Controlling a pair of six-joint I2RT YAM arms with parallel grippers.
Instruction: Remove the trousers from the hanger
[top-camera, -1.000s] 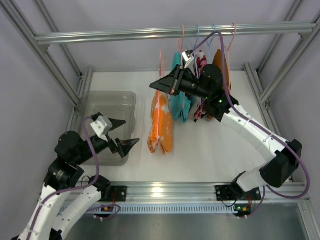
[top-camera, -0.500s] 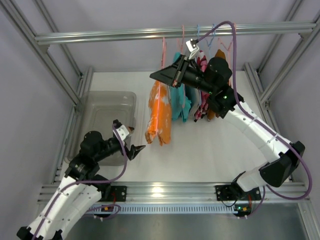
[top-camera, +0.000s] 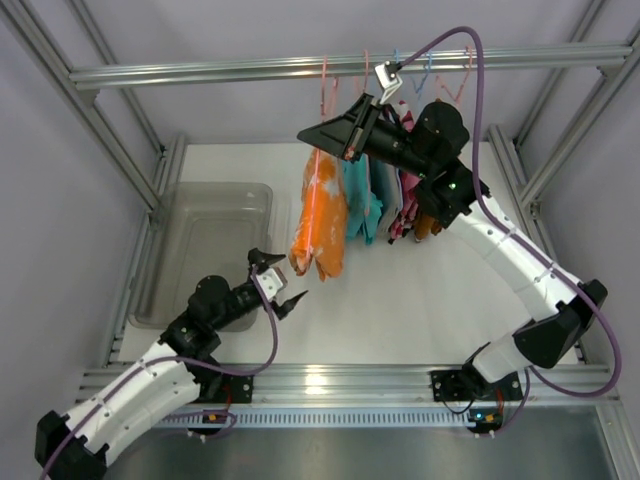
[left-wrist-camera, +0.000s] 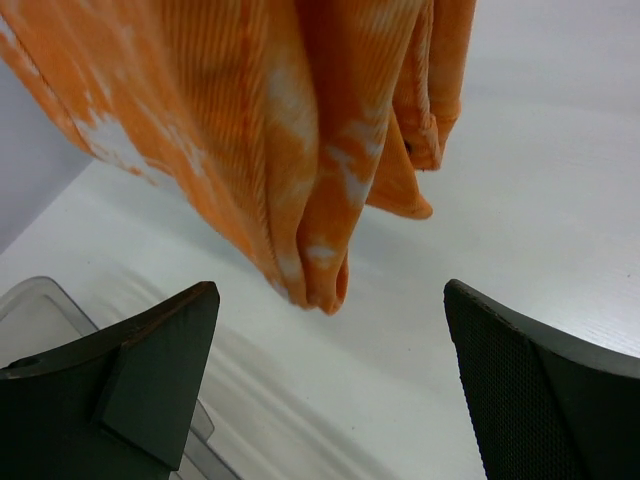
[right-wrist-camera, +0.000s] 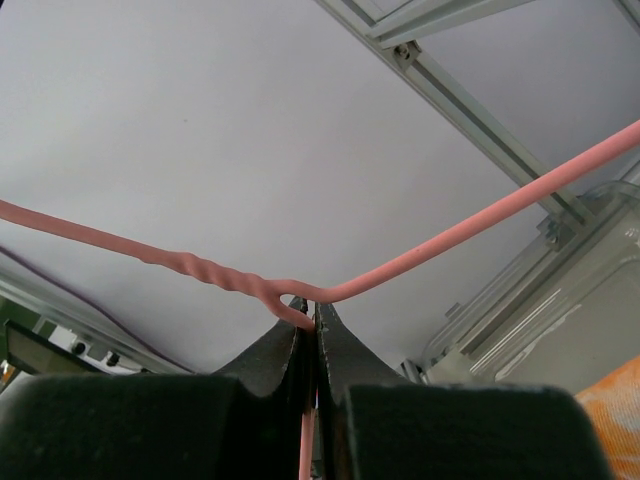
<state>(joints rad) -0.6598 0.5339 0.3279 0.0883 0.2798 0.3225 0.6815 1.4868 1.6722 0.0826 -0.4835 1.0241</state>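
I should grab the trousers with my left gripper by their bottom hanging end (top-camera: 301, 262) (left-wrist-camera: 311, 272) on the bin's side. Then I can pull them off the hanger.
The trousers (top-camera: 320, 222), bright orange with white blotches, hang folded from the salmon-pink hanger (top-camera: 324, 88), lifted clear of the table. My right gripper (top-camera: 312, 136) is shut on the hanger's wire just below the twisted neck; the right wrist view shows the jaws (right-wrist-camera: 316, 328) pinching the hanger (right-wrist-camera: 450, 235). My left gripper (top-camera: 286, 280) is open and empty, low over the table just below the trousers' bottom end. In the left wrist view the trousers (left-wrist-camera: 300, 130) hang above and between my spread fingers, gripper (left-wrist-camera: 330, 375), without touching them.
A clear plastic bin (top-camera: 215, 235) sits at the left. A teal garment (top-camera: 362, 200), a brown-orange one (top-camera: 432, 222) and others hang on pink and light blue hangers (top-camera: 427, 68) from the rail (top-camera: 200, 72), right behind my right arm.
My right gripper has raised the hanger and trousers off the table. My left arm has swung from over the bin down and right, to under the trousers' lower end.
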